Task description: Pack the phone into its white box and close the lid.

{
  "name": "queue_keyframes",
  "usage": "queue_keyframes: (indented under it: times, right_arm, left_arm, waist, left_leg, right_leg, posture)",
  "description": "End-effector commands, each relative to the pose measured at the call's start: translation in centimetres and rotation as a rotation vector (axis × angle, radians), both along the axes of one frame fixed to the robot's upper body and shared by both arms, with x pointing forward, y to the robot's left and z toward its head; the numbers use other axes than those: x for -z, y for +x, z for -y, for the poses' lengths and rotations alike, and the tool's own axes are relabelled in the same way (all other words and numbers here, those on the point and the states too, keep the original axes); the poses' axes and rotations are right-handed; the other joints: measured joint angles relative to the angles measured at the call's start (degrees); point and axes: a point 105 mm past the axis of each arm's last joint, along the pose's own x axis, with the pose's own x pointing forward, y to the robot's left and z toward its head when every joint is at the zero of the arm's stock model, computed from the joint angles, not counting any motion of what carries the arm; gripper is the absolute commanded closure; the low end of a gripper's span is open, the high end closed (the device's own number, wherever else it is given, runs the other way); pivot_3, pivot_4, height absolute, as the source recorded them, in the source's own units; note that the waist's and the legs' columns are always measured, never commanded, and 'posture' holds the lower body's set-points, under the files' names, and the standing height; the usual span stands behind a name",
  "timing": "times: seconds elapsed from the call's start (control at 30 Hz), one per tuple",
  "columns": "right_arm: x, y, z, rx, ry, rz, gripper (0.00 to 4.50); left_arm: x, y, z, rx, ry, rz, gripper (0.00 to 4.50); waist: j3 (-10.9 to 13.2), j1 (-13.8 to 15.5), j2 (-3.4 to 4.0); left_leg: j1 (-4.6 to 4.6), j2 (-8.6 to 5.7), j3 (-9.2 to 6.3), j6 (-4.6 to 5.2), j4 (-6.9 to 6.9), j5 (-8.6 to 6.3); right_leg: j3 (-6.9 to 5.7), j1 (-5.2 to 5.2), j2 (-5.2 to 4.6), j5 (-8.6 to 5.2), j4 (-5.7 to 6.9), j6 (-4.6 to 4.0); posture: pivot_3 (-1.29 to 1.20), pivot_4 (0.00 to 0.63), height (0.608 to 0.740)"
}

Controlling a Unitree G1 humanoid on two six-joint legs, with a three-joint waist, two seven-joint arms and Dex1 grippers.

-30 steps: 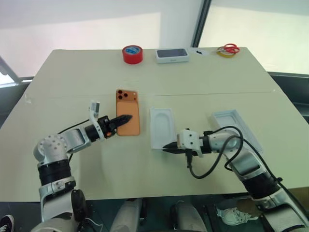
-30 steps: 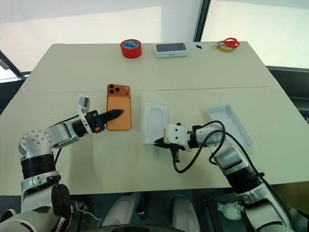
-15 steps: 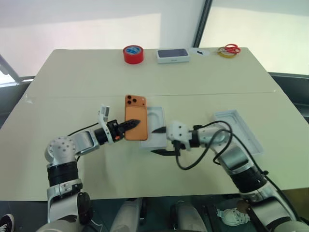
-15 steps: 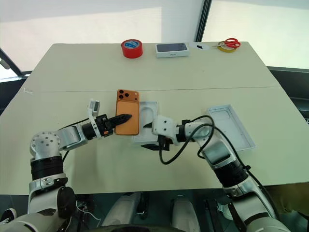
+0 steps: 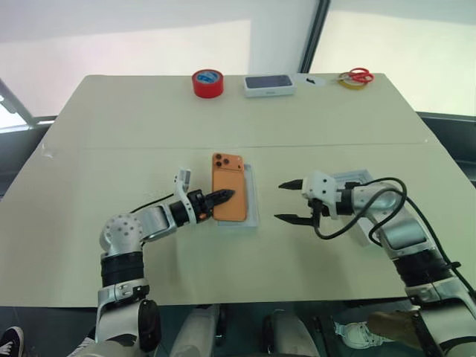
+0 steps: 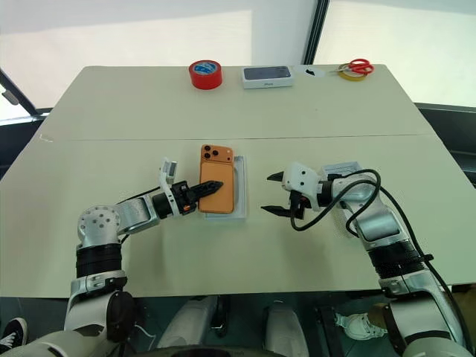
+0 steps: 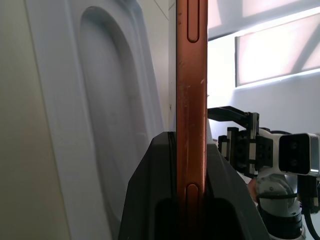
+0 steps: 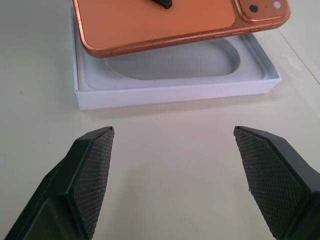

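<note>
Next, the left gripper, which holds the phone by its long button edge (image 5: pixel 244 192), will lower it to set it into its white tray (image 5: pixel 251 208).
My left gripper (image 5: pixel 225 195) is shut on the phone (image 5: pixel 228 195), an orange slab held back-up with its lenses at the far end. The left wrist view shows the phone (image 7: pixel 191 75) edge-on between the gripper's (image 7: pixel 190 141) two black fingers. It hovers just over a white moulded insert (image 8: pixel 175 62) with low walls and an oval recess, overhanging the insert's left side. Whether the white box lies under that insert I cannot tell. My right gripper (image 5: pixel 284 201) stands open and empty, a short way right of the insert (image 5: pixel 251 199). The lid (image 5: pixel 355 178) lies white side up behind my right forearm.
Along the far table edge stand a red tape roll (image 5: pixel 207 82), a white box with a dark phone picture (image 5: pixel 269 85), a yellow tape ring (image 5: pixel 346 82) and red-handled scissors (image 5: pixel 358 74). A seam (image 5: pixel 149 146) crosses the table beyond the phone.
My left gripper carried the phone to the right until it hung over the insert. My right gripper, shut at the insert's near corner a second ago, opened and drew back to the right.
</note>
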Motion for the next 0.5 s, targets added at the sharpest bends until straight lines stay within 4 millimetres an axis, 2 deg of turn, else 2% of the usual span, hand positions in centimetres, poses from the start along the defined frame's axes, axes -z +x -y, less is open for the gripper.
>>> queue_keyframes:
  times: [0.03, 0.17, 0.3, 0.5]
  right_arm:
    - [-1.2, 0.5, 0.2, 0.006, 0.007, 0.061, 0.43]
    - [-1.1, 0.4, 0.0, 0.002, 0.014, 0.058, 0.43]
    - [-0.9, 0.4, -0.3, 0.001, 0.015, 0.061, 0.43]
    - [-1.0, 0.6, -0.5, 0.002, 0.015, 0.068, 0.43]
  left_arm:
    - [-1.5, 0.3, 0.4, 0.013, -0.038, 0.043, 3.18]
    - [-1.5, 0.1, 0.6, 0.038, 0.014, 0.054, 1.21]
    - [-1.9, -0.1, 0.2, 0.056, 0.071, 0.080, 1.21]
    - [-1.7, -0.7, -1.7, 0.069, 0.196, 0.129, 1.21]
  waist:
    - [0.0, 0.0, 0.00]
    - [0.0, 0.1, 0.00]
    - [0.0, 0.0, 0.00]
    - [0.0, -0.1, 0.01]
  left_leg:
    - [-0.01, 0.00, 0.00, 0.00, 0.02, 0.00]
    - [0.01, 0.00, -0.01, 0.01, 0.09, 0.00]
    - [0.05, 0.00, -0.01, 0.02, 0.07, -0.01]
    - [0.05, 0.00, -0.01, 0.01, 0.04, 0.00]
  right_leg:
    - [0.00, 0.00, 0.00, 0.00, 0.00, 0.00]
    - [-0.04, 0.09, -0.01, 0.00, 0.00, 0.00]
    - [-0.04, 0.10, -0.01, 0.00, 0.00, 0.00]
    - [-0.04, 0.08, 0.00, 0.00, 0.00, 0.00]
  posture:
    - [0.00, 0.150, 0.738]
    - [0.00, 0.150, 0.738]
    - [0.00, 0.150, 0.738]
    - [0.00, 0.150, 0.738]
